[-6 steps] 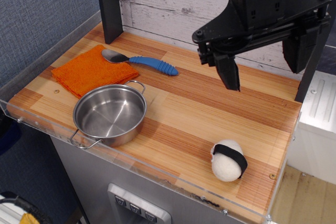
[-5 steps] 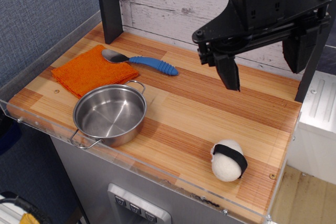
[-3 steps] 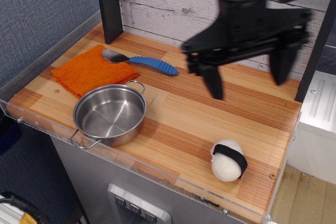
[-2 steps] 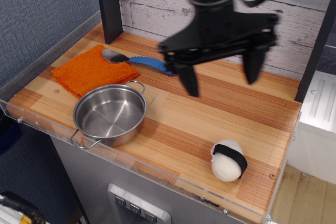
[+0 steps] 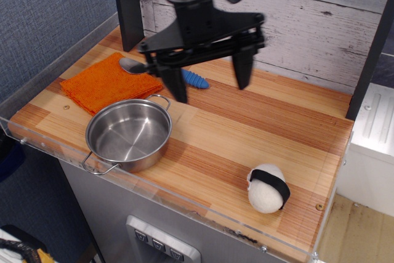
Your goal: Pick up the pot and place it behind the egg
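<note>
My gripper should next take hold of the steel pot by its thin upper rim [image 5: 168,115] and pick it up, so that it can go behind the egg [image 5: 268,188].
The shiny steel pot [image 5: 128,135] stands empty at the front left of the wooden table, one wire handle toward the back right and one at the front left edge. The white fuzzy egg [image 5: 268,188] with its black band lies at the front right. My gripper [image 5: 209,85] hangs open and empty above the middle of the table, to the right of and behind the pot. Its left finger [image 5: 177,86] ends just above the pot's back right handle; its right finger [image 5: 241,73] is farther right.
An orange cloth [image 5: 108,82] lies behind the pot at the left. A spoon with a blue handle [image 5: 193,79] lies on it, partly hidden by my gripper. A black post [image 5: 127,5] stands at the back left. A clear rim [image 5: 184,198] edges the table front.
My gripper has swept from the back right of the table leftward toward the pot, staying open. The pot and the egg have not moved.
</note>
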Controlling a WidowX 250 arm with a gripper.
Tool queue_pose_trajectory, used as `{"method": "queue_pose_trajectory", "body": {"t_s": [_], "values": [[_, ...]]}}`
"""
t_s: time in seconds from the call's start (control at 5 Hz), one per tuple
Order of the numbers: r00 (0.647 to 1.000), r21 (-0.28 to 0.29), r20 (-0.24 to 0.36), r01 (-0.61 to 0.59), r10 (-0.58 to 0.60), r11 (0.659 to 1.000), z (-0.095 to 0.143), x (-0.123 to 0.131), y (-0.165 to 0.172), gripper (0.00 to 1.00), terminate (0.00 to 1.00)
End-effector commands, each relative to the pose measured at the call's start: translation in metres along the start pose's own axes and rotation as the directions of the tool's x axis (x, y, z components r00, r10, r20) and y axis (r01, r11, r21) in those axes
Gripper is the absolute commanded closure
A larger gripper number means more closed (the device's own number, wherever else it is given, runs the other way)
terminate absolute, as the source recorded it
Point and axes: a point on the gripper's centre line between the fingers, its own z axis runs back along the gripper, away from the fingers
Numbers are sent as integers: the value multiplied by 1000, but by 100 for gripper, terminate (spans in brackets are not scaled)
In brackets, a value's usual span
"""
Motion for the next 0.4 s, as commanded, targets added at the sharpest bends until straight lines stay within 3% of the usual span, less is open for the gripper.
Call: {"method": "queue_pose_trajectory", "body": {"t_s": [0.0, 0.2], "values": [[1000, 57, -10, 0, 1, 998, -19, 16, 18, 0, 0], [1000, 110, -21, 19, -17, 994, -34, 16, 18, 0, 0]]}}
